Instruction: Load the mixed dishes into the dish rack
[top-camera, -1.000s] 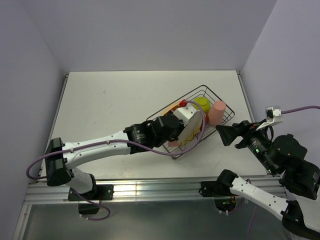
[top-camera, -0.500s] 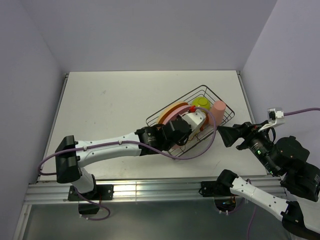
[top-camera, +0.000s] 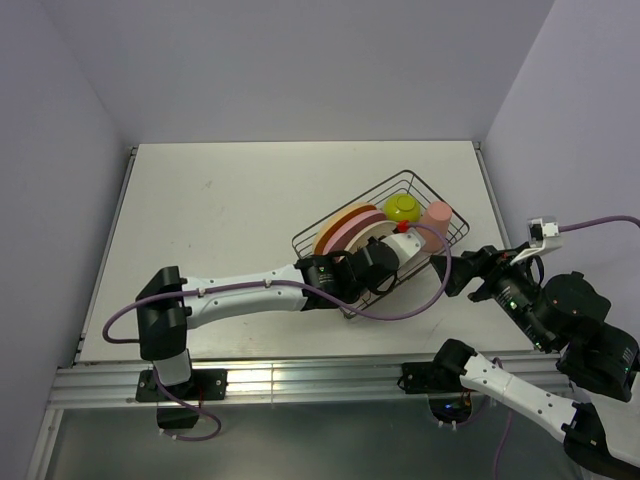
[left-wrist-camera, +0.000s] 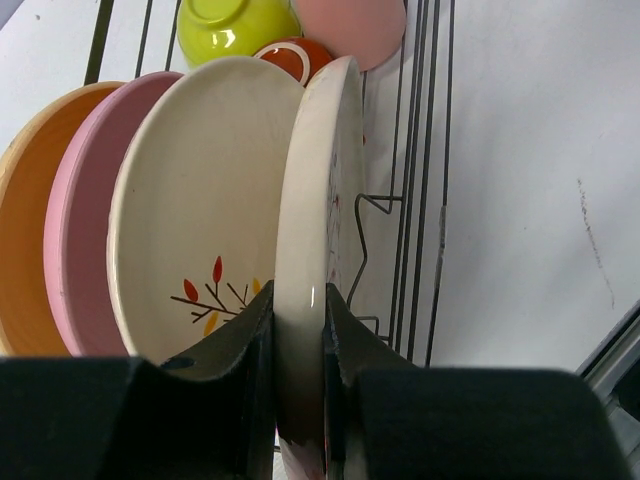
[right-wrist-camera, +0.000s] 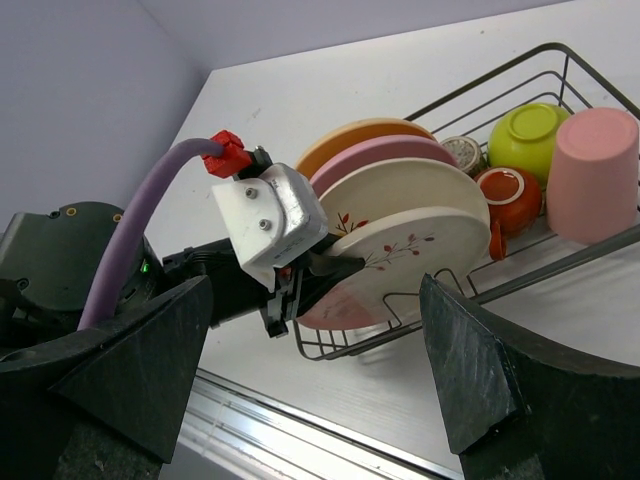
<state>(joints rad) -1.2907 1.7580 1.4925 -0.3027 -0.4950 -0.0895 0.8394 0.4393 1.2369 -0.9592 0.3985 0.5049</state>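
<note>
The pink-cream plate is standing on its edge inside the rack (top-camera: 412, 177), close beside the cream plate, so my left gripper is ready to release it and needs to open.
The black wire dish rack (top-camera: 412, 177) stands at the table's right. On edge in it are an orange plate (left-wrist-camera: 30, 230), a pink plate (left-wrist-camera: 85, 200) and a cream plate with a twig pattern (left-wrist-camera: 210, 170). My left gripper (left-wrist-camera: 298, 295) is shut on the rim of a pink-cream twig-patterned plate (right-wrist-camera: 410, 250), which stands on edge beside the cream one at the rack's near end. A lime-green bowl (right-wrist-camera: 530, 135), a red-brown mug (right-wrist-camera: 508, 190), a salmon cup (right-wrist-camera: 592, 170) and a small grey cup (right-wrist-camera: 462, 152) fill the far end. My right gripper (right-wrist-camera: 315, 290) hangs open, right of the rack.
The left arm's purple cable (top-camera: 425, 295) loops between the rack and the right gripper. A metal rail (top-camera: 300, 375) runs along the table's near edge. Walls close in the left, far and right sides. Bare tabletop (top-camera: 220, 210) lies left of the rack.
The left arm has reached further right, and its plate has swung from leaning over the rack to standing on edge beside the other plates. The right arm has barely moved.
</note>
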